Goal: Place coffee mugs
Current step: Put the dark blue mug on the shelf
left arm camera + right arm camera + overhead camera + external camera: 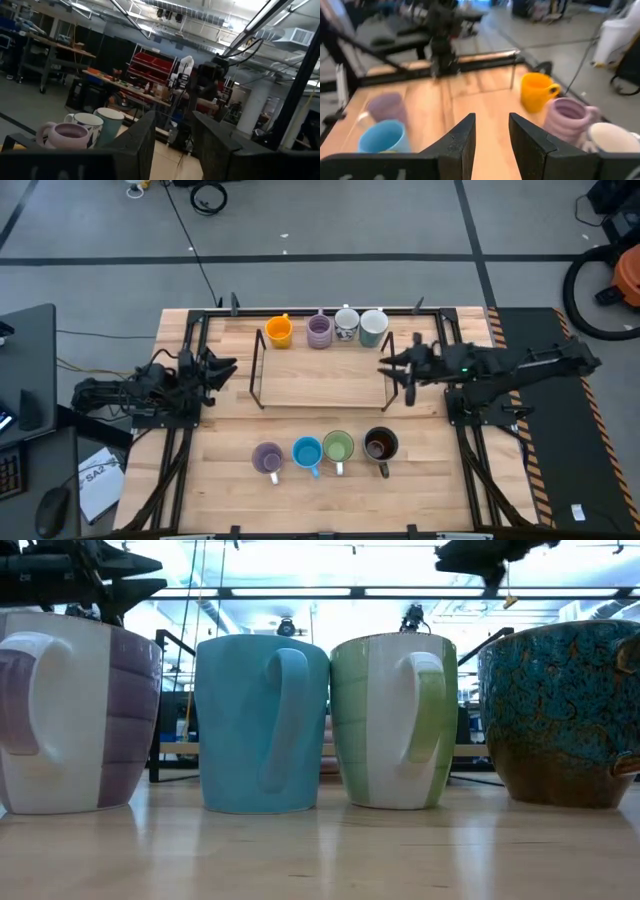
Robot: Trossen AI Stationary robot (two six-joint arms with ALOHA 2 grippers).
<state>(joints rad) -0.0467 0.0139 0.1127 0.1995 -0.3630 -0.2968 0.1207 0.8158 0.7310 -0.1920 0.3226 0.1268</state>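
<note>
The right gripper grabs the dark blue mug by its rim (380, 429) opposite the handle next, to place it on the wooden shelf (325, 377).
Four coffee mugs stand upright along the table's far edge: orange (279, 331), lavender (319, 331), white patterned (346, 326) and pale (373, 327). Four more stand near the front edge: lavender (268, 458), blue (307, 452), light green (338, 447) and dark blue (381, 445). My left gripper (225, 368) hovers open at the table's left side, its fingers (145, 135) with nothing between them. My right gripper (395, 365) hovers open above the table's right side, pointing toward the left, also with nothing between its fingers (465, 137).
A wooden shelf with black wire ends (320, 375) stands in the table's middle between the two mug rows and between the two grippers. Black frame rails (190, 430) run along the table's left and right sides. Bare wood lies between the shelf and the near row.
</note>
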